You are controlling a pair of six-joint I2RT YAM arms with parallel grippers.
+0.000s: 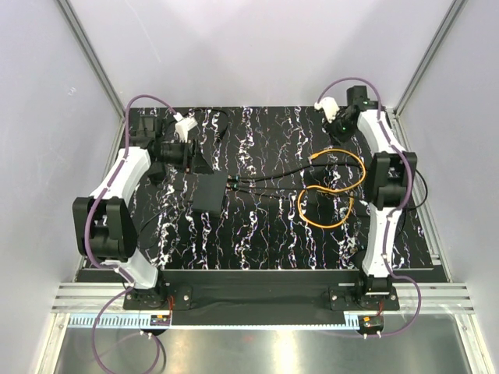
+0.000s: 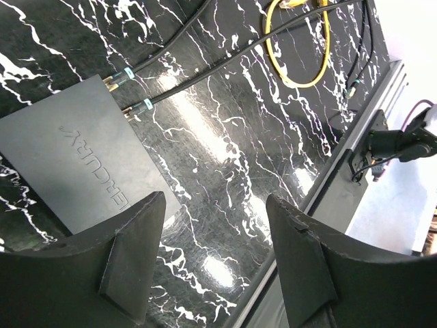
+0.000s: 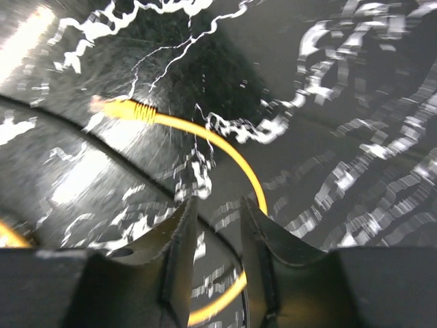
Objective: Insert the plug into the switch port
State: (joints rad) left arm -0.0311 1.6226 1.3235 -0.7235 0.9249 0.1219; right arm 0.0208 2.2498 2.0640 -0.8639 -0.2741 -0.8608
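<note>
The right gripper grabs the orange cable just behind its plug (image 1: 320,153) (image 3: 161,118) next. This keeps the plug's tip free to go into the switch port.
The switch (image 1: 209,193) is a flat matte-black box lying left of centre on the marbled mat, also seen in the left wrist view (image 2: 75,164). Two black cables (image 2: 177,87) enter its right edge; I cannot make out a free port there. The orange cable (image 1: 331,191) lies coiled on the right, and its plug (image 3: 113,108) rests loose on the mat. My right gripper (image 3: 218,201) hovers over the cable (image 3: 225,147) behind the plug, jaws narrowly apart with nothing between them; the picture is blurred. My left gripper (image 2: 215,198) stands wide open and empty near the switch.
The black cables (image 1: 273,178) run from the switch across the mat's middle, over the orange coil. The mat's near edge and a metal rail (image 2: 341,198) lie beyond my left fingers. White walls with metal corner posts (image 1: 93,58) enclose the table.
</note>
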